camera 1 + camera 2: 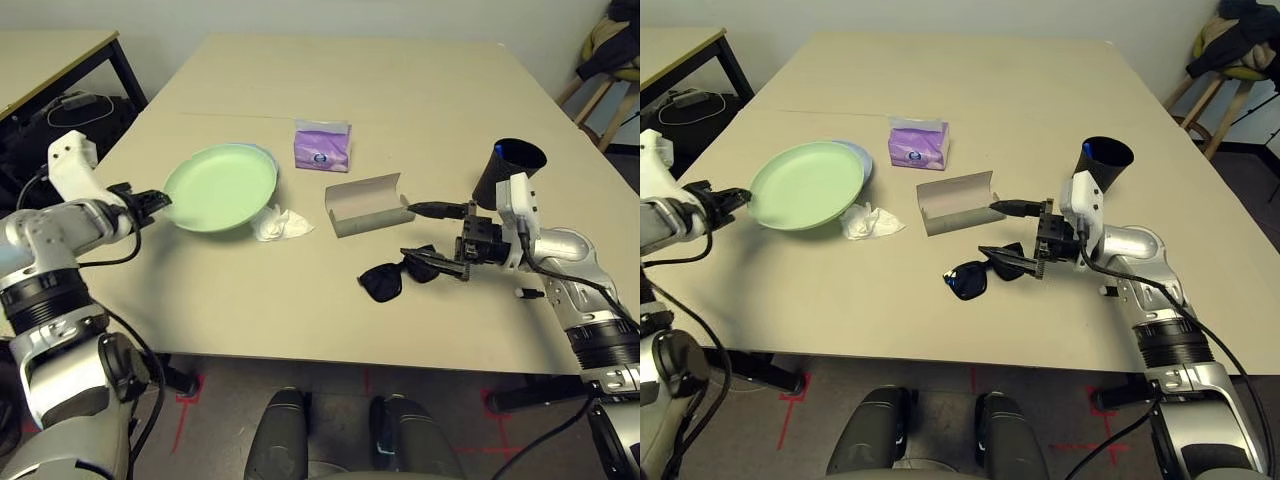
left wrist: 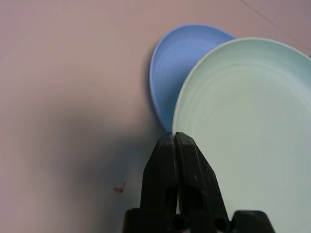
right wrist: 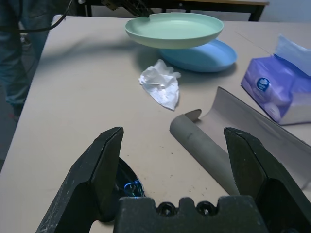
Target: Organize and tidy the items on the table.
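Observation:
The left gripper should keep hold of the green plate until it has moved about 5 cm across, over the light blue plate, and about 1 cm down, as the light blue plate (image 1: 266, 154) sticks out past the light green plate's edge (image 1: 232, 146).
My left gripper (image 1: 160, 203) is shut on the left rim of the light green plate (image 1: 220, 187). In the right wrist view this plate (image 3: 175, 29) hangs above the light blue plate (image 3: 204, 56). A crumpled white tissue (image 1: 280, 224) lies beside the plates. The grey-green glasses case (image 1: 365, 205) lies open at mid-table. The black sunglasses (image 1: 385, 280) lie in front of it. My right gripper (image 1: 432, 237) stands open with nothing between its fingers, close to the right of the case and sunglasses. The black cup (image 1: 508, 170) stands behind my right wrist. The purple tissue pack (image 1: 322, 146) sits behind the case.
A small white pen (image 1: 527, 293) lies by my right forearm. The beige table (image 1: 400, 90) stretches far back with free room there. A smaller dark-legged desk (image 1: 50, 50) stands at the far left and a stool (image 1: 600, 90) at the far right.

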`<state>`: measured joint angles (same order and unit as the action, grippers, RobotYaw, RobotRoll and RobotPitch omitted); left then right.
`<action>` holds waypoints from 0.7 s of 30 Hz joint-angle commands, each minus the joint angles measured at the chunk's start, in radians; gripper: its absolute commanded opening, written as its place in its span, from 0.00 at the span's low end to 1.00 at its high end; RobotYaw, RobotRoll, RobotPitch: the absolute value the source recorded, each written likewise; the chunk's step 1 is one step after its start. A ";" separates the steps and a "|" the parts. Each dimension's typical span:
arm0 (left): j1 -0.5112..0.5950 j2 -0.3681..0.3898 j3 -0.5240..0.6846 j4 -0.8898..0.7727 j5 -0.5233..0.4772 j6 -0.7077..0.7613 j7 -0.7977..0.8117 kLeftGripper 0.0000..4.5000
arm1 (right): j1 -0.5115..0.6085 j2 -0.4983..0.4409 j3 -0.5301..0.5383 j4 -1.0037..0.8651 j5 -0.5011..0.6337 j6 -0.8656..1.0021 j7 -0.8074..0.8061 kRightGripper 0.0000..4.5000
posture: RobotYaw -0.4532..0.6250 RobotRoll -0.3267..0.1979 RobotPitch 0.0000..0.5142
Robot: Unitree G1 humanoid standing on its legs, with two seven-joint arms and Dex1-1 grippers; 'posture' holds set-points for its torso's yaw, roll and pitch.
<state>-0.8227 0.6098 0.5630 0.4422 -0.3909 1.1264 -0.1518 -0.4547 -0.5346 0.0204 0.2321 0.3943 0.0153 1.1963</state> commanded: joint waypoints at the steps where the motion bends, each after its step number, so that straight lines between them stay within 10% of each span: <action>1: -0.065 -0.017 -0.014 0.118 0.032 -0.109 0.051 0.01 | 0.004 0.003 -0.021 -0.030 0.010 0.016 -0.023 1.00 | 0.58 0.62 0.15; 21: -0.333 -0.088 -0.089 0.649 0.103 -0.583 0.210 0.01 | 0.051 0.027 -0.033 -0.095 -0.015 0.056 -0.186 1.00 | 0.57 0.62 0.15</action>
<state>-1.1328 0.5248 0.4836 1.0632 -0.2956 0.5677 0.0557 -0.4140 -0.5093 0.0124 0.1568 0.3895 0.0459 1.0489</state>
